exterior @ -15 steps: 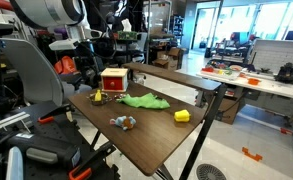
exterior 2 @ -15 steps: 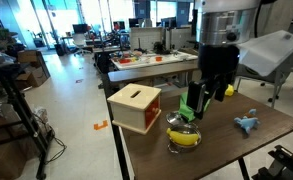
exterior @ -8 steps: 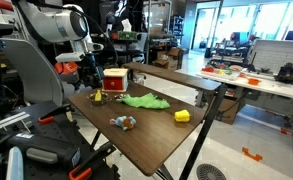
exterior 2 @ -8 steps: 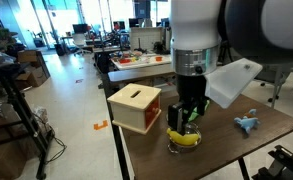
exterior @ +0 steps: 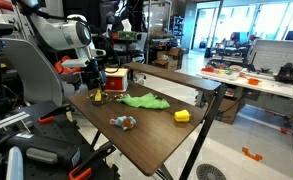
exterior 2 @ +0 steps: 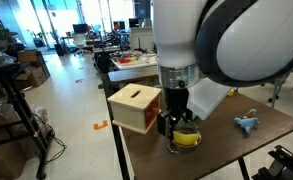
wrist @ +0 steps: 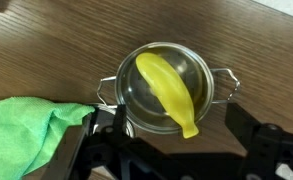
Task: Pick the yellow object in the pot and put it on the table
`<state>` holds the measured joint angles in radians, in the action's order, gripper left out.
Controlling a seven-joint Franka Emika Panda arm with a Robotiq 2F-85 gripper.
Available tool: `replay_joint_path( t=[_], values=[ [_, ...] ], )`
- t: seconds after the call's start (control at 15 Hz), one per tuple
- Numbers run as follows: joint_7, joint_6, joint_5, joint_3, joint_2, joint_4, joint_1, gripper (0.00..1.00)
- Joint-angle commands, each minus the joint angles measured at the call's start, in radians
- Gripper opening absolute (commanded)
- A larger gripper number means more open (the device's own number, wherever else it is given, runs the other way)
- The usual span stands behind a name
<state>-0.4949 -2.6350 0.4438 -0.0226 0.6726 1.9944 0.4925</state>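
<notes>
My fingers are still above the yellow end (wrist: 188, 126) that pokes over the pot's rim, so it is too early to close on the yellow object; my gripper lowers first.
The yellow object (wrist: 166, 88), an elongated banana-like lump, lies in the small grey metal pot (wrist: 208, 72) on the brown wooden table (wrist: 66, 50). In the wrist view my gripper (wrist: 176, 140) is open, its dark fingers either side of the pot's near rim, just above it. In an exterior view the gripper (exterior 2: 174, 122) hangs right over the pot (exterior 2: 185, 146), where the yellow object (exterior 2: 188, 139) shows. In an exterior view the arm (exterior: 86, 55) stands over the table's far corner and the pot shows beneath the gripper.
A red-and-white box (exterior 2: 135, 107) stands close beside the pot. A green cloth (wrist: 26, 130) lies next to the pot. A yellow block (exterior: 182, 116) and a small blue toy (exterior: 123, 122) lie further along the table (exterior: 156, 130). A cluttered white workbench (exterior: 256, 80) stands behind.
The arm has come down and across over the pot; the gripper now hangs right above it, where earlier it was higher and to the side.
</notes>
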Motion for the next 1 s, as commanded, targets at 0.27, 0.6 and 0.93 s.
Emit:
replay_joint_path(
  t=[0.27, 0.6, 0.93],
  values=[
    [0.037, 0.014, -0.026, 0.032, 0.072, -0.104, 0.038, 1.0],
    [0.048, 0.021, -0.032, 0.033, 0.096, -0.135, 0.038, 0.66],
    [0.044, 0.041, -0.034, 0.04, 0.105, -0.156, 0.043, 0.27]
  ],
)
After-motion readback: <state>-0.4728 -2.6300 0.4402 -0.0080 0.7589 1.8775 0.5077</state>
